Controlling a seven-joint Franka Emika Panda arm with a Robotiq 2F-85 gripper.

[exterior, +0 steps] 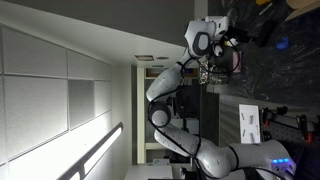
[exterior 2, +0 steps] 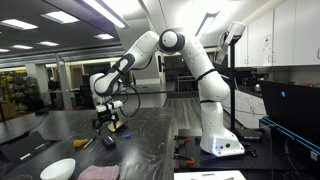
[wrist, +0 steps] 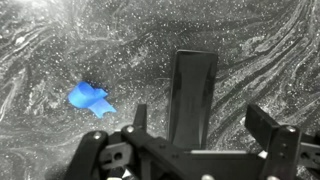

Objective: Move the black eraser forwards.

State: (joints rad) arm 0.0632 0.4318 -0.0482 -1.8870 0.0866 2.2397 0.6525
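My gripper moves lower, then closes on the eraser. Its fingers straddle the eraser but stand above it, so closing now would miss.
In the wrist view the black eraser [wrist: 192,80] is a matte oblong block lying on the dark marbled table [wrist: 60,40], pointing away from me. My gripper [wrist: 200,118] is open, with one finger on each side of the eraser and a gap to both. A small blue object [wrist: 90,98] lies on the table to the eraser's left. In both exterior views the gripper [exterior 2: 108,118] [exterior: 247,35] hangs low over the table; the eraser can be made out under it in the second.
A white bowl [exterior 2: 57,168] and a pinkish cloth [exterior 2: 100,172] lie at the table's near edge. A small orange item [exterior 2: 85,143] lies near the gripper. The arm's base [exterior 2: 218,140] stands at the right, and a white board lies beside it.
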